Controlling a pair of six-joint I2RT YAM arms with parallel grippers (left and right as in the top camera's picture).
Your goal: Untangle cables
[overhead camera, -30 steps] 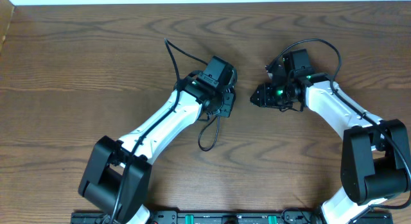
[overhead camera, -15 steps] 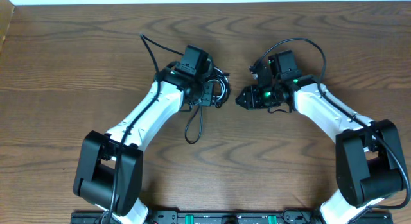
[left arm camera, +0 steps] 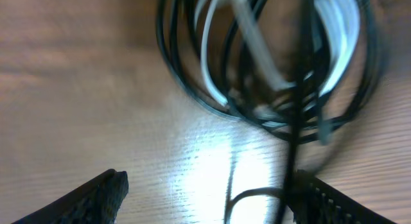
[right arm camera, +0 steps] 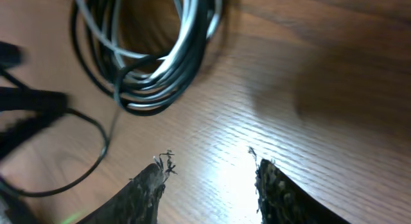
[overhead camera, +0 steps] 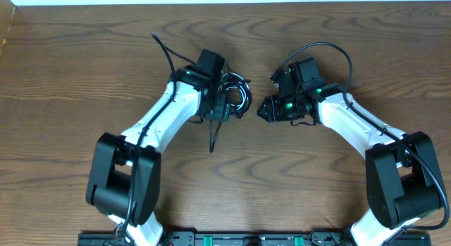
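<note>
The tangled coil (left arm camera: 270,70) has its looped edge (left arm camera: 221,108) beside my left gripper, which will grip it there. The opposite loops will stay open for my right gripper to untangle.
The cables (overhead camera: 238,95) lie in one tangled coil on the wood between my two arms, black and white loops together. One black tail (overhead camera: 213,137) runs from the coil toward the near edge. My left gripper (overhead camera: 224,103) is right at the coil's left side. In the left wrist view its jaws (left arm camera: 215,198) stand wide open, the coil (left arm camera: 270,70) is just ahead, and a black strand (left arm camera: 292,153) runs down beside the right finger. My right gripper (overhead camera: 262,109) is open over bare wood, a little right of the coil (right arm camera: 151,63).
Thick black cords (overhead camera: 165,53) (overhead camera: 331,47) loop off each wrist, one at the left arm and one at the right arm. The table's far edge (overhead camera: 225,2) runs along the top. The arm bases stand at the near edge.
My left gripper has gone from shut to wide open. Both arms have shifted left. The black loop that hung below the left gripper now lies as a straight tail.
</note>
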